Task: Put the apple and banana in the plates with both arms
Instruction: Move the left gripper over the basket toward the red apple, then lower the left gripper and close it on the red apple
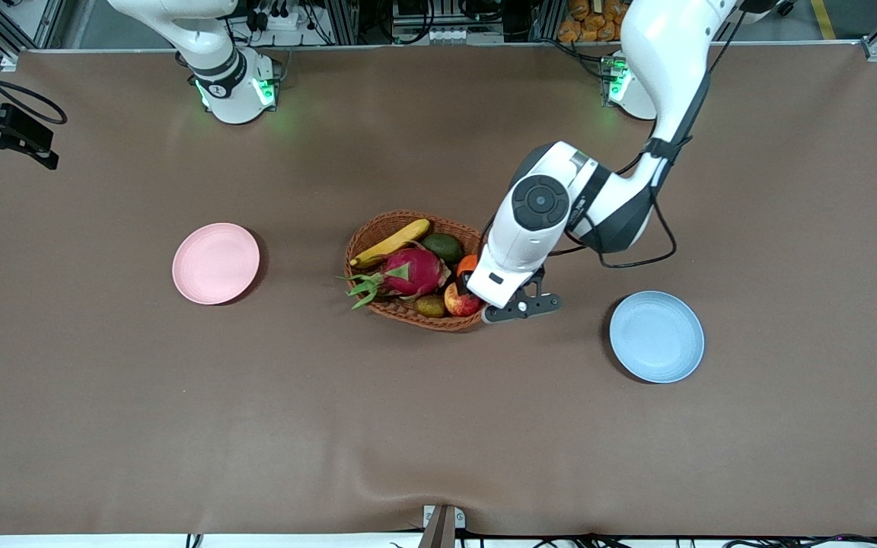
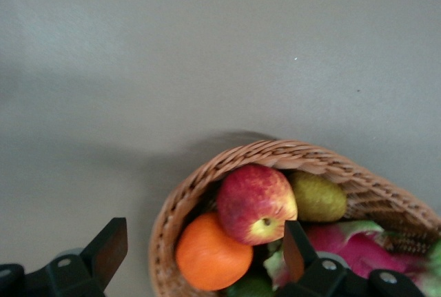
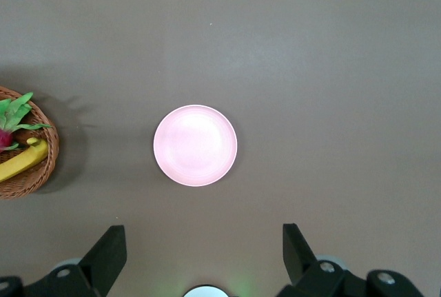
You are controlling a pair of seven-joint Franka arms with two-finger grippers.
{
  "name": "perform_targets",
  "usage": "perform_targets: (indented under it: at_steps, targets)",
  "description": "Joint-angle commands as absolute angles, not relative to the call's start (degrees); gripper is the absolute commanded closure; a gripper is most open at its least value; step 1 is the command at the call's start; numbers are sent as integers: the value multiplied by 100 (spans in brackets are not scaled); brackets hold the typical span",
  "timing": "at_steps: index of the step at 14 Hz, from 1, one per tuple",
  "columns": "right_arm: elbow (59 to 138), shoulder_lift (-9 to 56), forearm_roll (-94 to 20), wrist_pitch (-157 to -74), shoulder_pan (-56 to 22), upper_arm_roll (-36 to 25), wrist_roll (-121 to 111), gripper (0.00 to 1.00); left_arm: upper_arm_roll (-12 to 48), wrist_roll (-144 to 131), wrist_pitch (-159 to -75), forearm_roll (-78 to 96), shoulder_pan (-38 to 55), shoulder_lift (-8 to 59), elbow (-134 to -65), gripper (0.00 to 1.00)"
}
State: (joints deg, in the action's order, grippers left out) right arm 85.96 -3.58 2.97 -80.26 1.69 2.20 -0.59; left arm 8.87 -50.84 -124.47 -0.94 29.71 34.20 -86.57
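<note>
The apple [image 1: 462, 301] should go on the blue plate [image 1: 656, 336], so my left gripper should grab it by its round red sides next.
The apple [image 1: 462, 301] lies in the wicker basket [image 1: 408, 219] at its end toward the left arm, beside an orange [image 1: 467, 266]. The banana [image 1: 391, 243] lies along the basket's edge farther from the front camera. My left gripper [image 1: 476, 287] hangs open and empty low over that end. In the left wrist view the left gripper [image 2: 200, 252] straddles the orange [image 2: 212, 255], with the apple [image 2: 255, 202] by one finger [image 2: 293, 249]. The pink plate [image 1: 215, 263] and blue plate [image 1: 656, 336] are empty. My right gripper [image 3: 200, 255] is open, high above the table by the pink plate [image 3: 196, 145].
The basket also holds a magenta dragon fruit [image 1: 412, 272], a dark green fruit [image 1: 444, 246] and an olive fruit [image 1: 431, 306]. The basket stands between the two plates. A black camera mount [image 1: 4, 133] sits at the table edge at the right arm's end.
</note>
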Motion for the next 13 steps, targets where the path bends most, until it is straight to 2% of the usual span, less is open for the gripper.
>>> perform_targets:
  at_steps: [1,13]
  targets:
    - [8455,-281,378,-7954,167,220,-123,0,853,-5597,-12805,-202,3164,3708,-8561,0]
    - [8455,-281,378,-7963,167,220,-123,0,791,-6064,-13298,-211,3436,4174,-8534,0]
